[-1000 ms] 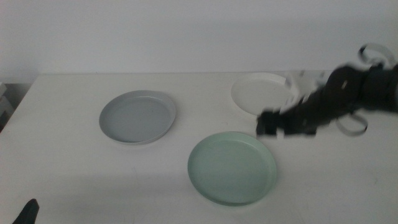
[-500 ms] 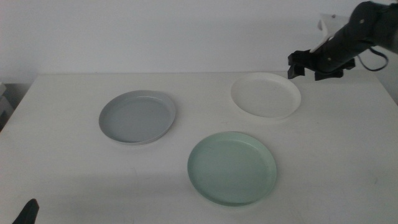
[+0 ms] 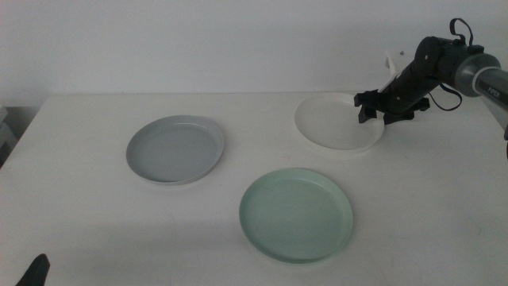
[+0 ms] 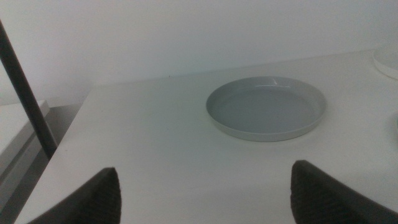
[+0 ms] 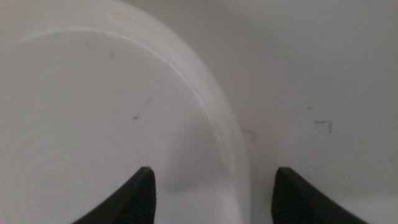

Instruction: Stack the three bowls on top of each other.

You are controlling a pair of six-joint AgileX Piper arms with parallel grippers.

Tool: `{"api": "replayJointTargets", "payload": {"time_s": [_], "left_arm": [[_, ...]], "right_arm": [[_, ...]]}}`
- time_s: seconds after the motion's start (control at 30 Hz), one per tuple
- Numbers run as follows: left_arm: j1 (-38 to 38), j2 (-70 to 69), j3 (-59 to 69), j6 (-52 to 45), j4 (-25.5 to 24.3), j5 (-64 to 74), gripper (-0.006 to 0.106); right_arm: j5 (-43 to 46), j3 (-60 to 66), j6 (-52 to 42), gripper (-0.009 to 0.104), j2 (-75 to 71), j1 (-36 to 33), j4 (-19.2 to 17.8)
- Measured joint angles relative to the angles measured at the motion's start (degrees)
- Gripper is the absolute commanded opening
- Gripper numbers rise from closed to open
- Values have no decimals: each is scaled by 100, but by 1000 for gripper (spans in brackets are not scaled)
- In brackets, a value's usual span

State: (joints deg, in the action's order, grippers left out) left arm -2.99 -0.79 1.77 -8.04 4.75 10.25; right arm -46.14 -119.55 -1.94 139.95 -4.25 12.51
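Observation:
My right gripper grabs the bowl by its thin raised rim [image 3: 382,125] [image 5: 235,152] next, since the white bowl spreads far wider than the open fingers.
Three bowls lie apart on the white table: a grey-blue bowl [image 3: 175,148] at the left, a white bowl [image 3: 332,122] at the back right, a mint green bowl [image 3: 296,213] at the front centre. My right gripper [image 3: 373,110] hangs low over the white bowl's right rim, open, one jaw over the inside and one over the table outside; the right wrist view shows that rim [image 5: 217,127] running between the jaws. My left gripper [image 3: 33,270] waits at the bottom left corner, open, and its wrist view looks at the grey-blue bowl [image 4: 267,107].
A white wall stands behind the table. The table's left edge [image 4: 59,143] drops off beside a dark slanting bar [image 4: 25,93]. Cables loop off the right arm [image 3: 444,67] at the far right.
The right arm swung from above the mint green bowl's far right side up to the back right, then came down onto the white bowl's right rim. The bowls and left arm stayed put.

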Motion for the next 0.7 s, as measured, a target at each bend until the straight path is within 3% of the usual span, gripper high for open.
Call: {"api": "replayJointTargets", "payload": {"time_s": [0.13, 0.27, 0.5, 0.7], "left_arm": [[0, 0, 0, 0, 0, 0, 105], [0, 0, 0, 0, 0, 0, 105], [0, 0, 0, 0, 0, 0, 105], [0, 0, 0, 0, 0, 0, 105]], "right_arm": [[53, -18, 0, 34, 54, 5, -51], [66, -18, 0, -1, 67, 10, -127], [192, 176, -8, -1, -122, 10, -75], [978, 2039, -351, -1, -1803, 10, 311]]}}
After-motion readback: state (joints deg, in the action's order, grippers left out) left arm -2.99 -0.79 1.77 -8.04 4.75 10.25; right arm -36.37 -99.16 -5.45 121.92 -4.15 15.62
